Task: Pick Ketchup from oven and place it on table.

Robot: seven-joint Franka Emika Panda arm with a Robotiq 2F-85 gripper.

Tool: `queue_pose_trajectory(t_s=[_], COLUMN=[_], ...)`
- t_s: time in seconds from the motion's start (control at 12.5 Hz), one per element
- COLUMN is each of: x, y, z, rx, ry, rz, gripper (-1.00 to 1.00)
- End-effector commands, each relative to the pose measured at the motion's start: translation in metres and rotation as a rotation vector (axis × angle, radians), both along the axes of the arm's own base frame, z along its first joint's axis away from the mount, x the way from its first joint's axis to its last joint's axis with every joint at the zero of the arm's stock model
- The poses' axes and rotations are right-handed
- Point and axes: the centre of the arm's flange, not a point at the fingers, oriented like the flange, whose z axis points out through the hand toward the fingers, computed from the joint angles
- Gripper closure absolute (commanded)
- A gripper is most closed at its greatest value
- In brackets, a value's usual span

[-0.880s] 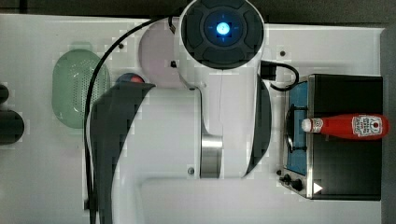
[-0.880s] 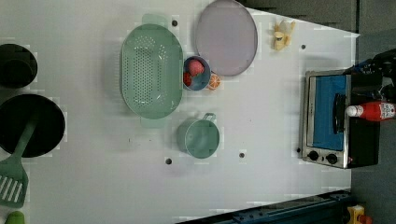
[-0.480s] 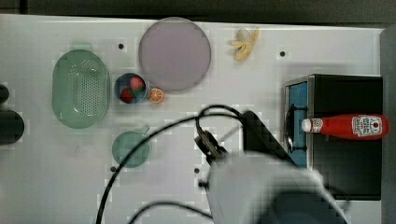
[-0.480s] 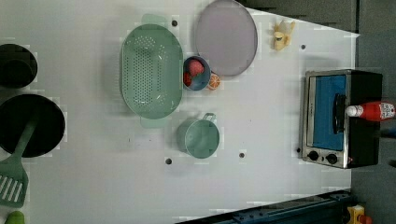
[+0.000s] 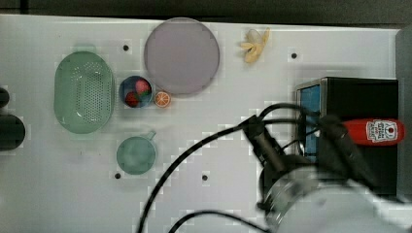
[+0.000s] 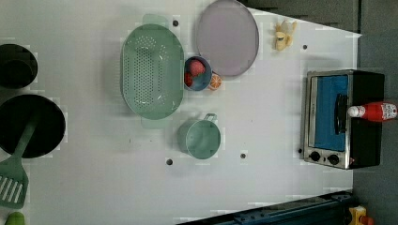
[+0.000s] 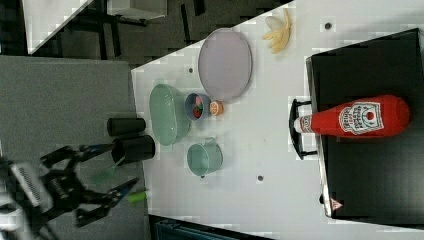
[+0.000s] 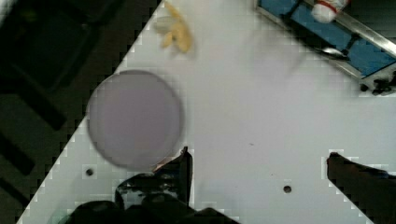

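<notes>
The Ketchup needs to go from the oven to the white table, so my gripper should next grab its labeled red body (image 6: 379,111).
The Ketchup (image 5: 374,132) (image 6: 375,111) (image 7: 355,119), a red bottle with a white cap, lies on its side on top of the black oven (image 5: 359,97) (image 6: 345,119) (image 7: 370,170), its cap over the oven's front edge. Nothing touches it. My gripper (image 8: 261,172) is open and empty above the white table (image 8: 261,107), with the oven's blue door (image 8: 355,42) and the bottle's cap (image 8: 329,5) ahead of it. In the right view the gripper (image 7: 124,165) hovers off the table's far end. In the top view my blurred arm (image 5: 316,204) covers the oven's front.
On the table stand a purple plate (image 5: 181,56), a green colander (image 5: 83,92), a bowl of fruit (image 5: 136,91), an orange half (image 5: 163,99), a green mug (image 5: 136,154) and a banana (image 5: 253,44). Black pans (image 6: 28,124) and a green spatula (image 6: 11,185) lie at the left view's left.
In the top view my arm has swung from the table's middle to the lower right, now over the oven's front. The Ketchup has not moved.
</notes>
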Motion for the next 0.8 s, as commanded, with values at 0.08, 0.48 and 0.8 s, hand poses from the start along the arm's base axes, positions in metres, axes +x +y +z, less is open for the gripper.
queue_pose_trajectory(t_s=[0.08, 0.48, 0.8], x=[0.015, 0.023, 0.035], y=[-0.074, -0.168, -0.230], z=[-0.074, -0.128, -0.167], rx=[0.072, 0.082, 0.029], ry=[0.140, 0.164, 0.168], rz=[-0.106, -0.271, -0.386], gripper=[-1.00, -1.00, -1.00])
